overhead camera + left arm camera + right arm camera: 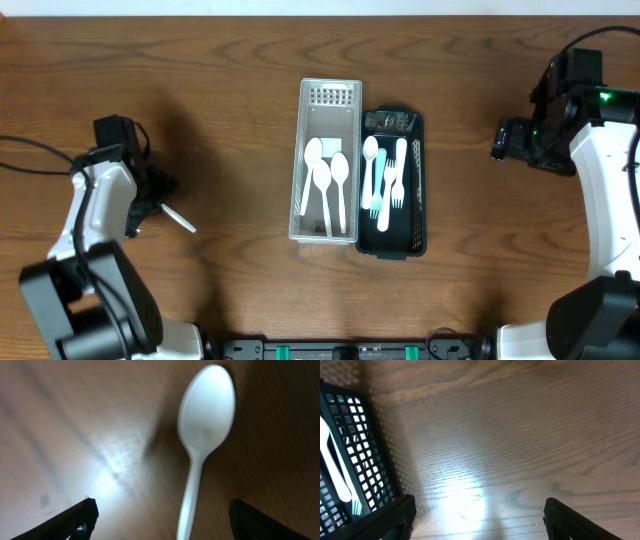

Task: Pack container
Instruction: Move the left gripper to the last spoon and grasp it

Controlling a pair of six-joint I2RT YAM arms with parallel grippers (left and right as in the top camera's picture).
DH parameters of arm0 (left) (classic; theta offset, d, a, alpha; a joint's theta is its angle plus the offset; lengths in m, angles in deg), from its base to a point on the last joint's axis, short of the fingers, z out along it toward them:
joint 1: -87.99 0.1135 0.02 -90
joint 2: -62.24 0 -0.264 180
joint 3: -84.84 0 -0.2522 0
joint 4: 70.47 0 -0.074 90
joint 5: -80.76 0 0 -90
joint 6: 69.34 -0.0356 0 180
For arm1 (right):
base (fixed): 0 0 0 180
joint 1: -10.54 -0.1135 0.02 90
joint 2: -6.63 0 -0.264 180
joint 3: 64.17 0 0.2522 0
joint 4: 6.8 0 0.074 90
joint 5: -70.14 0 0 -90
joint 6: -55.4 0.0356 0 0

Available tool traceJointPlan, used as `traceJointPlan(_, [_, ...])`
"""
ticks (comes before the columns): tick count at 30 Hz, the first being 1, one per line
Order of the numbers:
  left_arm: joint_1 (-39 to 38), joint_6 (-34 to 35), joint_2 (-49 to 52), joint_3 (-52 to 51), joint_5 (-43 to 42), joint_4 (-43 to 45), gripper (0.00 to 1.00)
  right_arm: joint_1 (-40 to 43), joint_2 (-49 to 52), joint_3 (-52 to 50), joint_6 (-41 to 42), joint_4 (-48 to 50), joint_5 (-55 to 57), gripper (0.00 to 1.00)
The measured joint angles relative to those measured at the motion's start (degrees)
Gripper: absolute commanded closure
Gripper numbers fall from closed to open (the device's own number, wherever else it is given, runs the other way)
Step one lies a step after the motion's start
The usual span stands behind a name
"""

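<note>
The white plastic spoon (179,218) needs to be packed lengthwise in the gray tray, so my left gripper should grab the spoon's narrow handle just below its bowl.
A white plastic spoon (179,218) lies on the wooden table at the left; in the left wrist view the spoon (200,445) lies between my open fingers, untouched. My left gripper (152,196) hangs over its bowl end, open. A gray tray (329,95) at the centre holds three white spoons (328,180). A black mesh basket (414,125) beside it holds pale forks and a spoon (385,175). My right gripper (503,140) is open and empty over bare table, right of the basket (365,450).
The two containers stand side by side at mid table. Cables run from both arms at the left and right edges. Bare wood lies between each arm and the containers.
</note>
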Motion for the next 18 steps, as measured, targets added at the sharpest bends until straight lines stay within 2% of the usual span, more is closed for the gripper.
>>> traceJointPlan(7, [-0.02, -1.55, 7.67, 0.00, -3.63, 2.73, 0.12, 0.00, 0.00, 0.00, -0.02, 0.00, 0.00, 0.15])
traceJointPlan(13, [0.04, -2.03, 8.76, 1.01, -4.59, 3.39, 0.13, 0.00, 0.00, 0.00, -0.15, 0.00, 0.00, 0.15])
traceJointPlan(14, [0.04, -2.03, 8.85, 1.09, -4.68, 3.39, 0.15, 0.00, 0.00, 0.00, -0.17, 0.00, 0.00, 0.15])
traceJointPlan(18, [0.04, -2.10, 9.16, 1.33, -5.46, 3.65, 0.34, 0.00, 0.00, 0.00, -0.20, 0.00, 0.00, 0.15])
